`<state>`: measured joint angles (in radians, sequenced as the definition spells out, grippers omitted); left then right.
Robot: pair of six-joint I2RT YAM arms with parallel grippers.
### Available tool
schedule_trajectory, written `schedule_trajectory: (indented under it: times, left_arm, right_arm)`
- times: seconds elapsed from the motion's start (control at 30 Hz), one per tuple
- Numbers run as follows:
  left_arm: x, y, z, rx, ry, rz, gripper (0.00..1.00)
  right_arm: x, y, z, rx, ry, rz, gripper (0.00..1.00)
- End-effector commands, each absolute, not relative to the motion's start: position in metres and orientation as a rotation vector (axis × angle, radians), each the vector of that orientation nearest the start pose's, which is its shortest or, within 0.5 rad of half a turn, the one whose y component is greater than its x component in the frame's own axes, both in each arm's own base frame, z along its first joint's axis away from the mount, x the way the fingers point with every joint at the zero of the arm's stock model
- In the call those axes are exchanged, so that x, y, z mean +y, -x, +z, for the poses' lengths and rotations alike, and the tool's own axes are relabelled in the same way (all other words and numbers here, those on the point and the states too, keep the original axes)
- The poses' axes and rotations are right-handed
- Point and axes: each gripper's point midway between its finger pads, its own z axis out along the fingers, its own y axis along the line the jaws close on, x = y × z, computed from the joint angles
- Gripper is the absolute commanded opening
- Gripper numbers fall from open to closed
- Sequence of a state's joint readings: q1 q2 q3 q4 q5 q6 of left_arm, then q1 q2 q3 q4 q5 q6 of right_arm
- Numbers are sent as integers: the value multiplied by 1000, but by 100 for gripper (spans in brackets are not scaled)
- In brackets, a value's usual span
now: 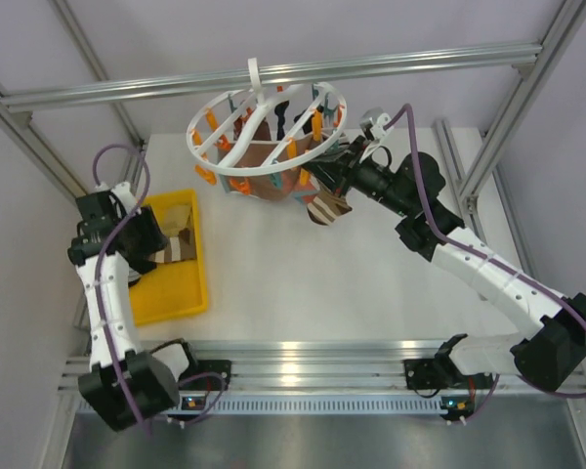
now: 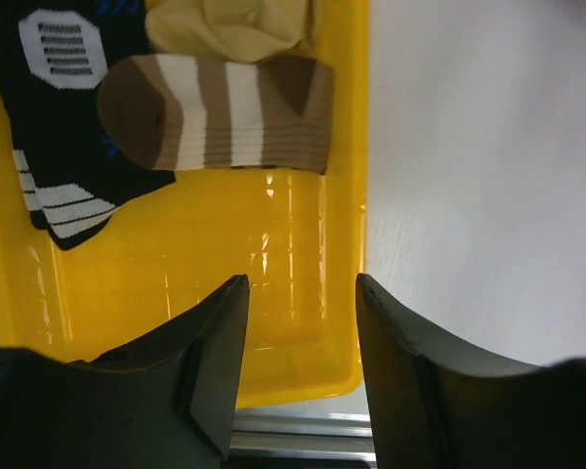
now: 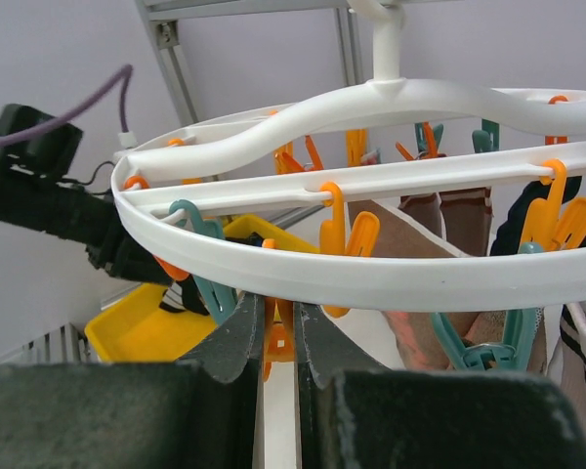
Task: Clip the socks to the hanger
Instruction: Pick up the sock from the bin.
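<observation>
My left gripper should next grab the striped sock by its rounded brown end [image 1: 156,256] [image 2: 133,111], so the rest can unfold for clipping.
The white round hanger [image 1: 264,122] hangs from the top rail by its hook, with orange and teal clips; its ring fills the right wrist view [image 3: 371,278]. A brown sock [image 1: 269,174] and a brown-and-cream striped sock [image 1: 324,209] hang from it. My right gripper [image 1: 324,171] is under the ring's right side, shut on an orange clip [image 3: 279,342]. My left gripper [image 2: 301,293] is open and empty above the yellow tray [image 2: 303,352]. In the tray lie a striped sock [image 2: 225,112], a black sock [image 2: 59,127] and a tan sock [image 2: 234,24].
The yellow tray [image 1: 176,293] sits at the table's left edge, next to the left arm. Aluminium frame rails run across the back [image 1: 273,78] and along the near edge [image 1: 303,357]. An angled frame post [image 1: 513,117] stands at the right.
</observation>
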<state>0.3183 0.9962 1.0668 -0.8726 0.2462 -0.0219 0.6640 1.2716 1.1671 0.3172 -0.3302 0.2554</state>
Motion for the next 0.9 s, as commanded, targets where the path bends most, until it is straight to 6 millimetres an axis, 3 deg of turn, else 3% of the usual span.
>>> schedule_trajectory:
  times: [0.0, 0.13, 0.27, 0.5, 0.73, 0.87]
  left_arm:
    - [72, -256, 176, 2459, 354, -228, 53]
    - [111, -281, 143, 2523, 352, -150, 58]
    - [136, -306, 130, 2507, 345, -66, 59]
    - [145, -335, 107, 2513, 275, -69, 57]
    - [158, -349, 75, 2555, 241, 3, 55]
    - [166, -362, 71, 2546, 237, 67, 53]
  right_arm:
    - [315, -298, 416, 1324, 582, 982, 0]
    - [317, -300, 413, 1328, 589, 987, 0]
    - [318, -301, 411, 1332, 592, 990, 0]
    - [317, -305, 407, 1349, 588, 981, 0]
    - [315, -306, 401, 1366, 576, 969, 0]
    - [314, -309, 395, 1375, 574, 965, 0]
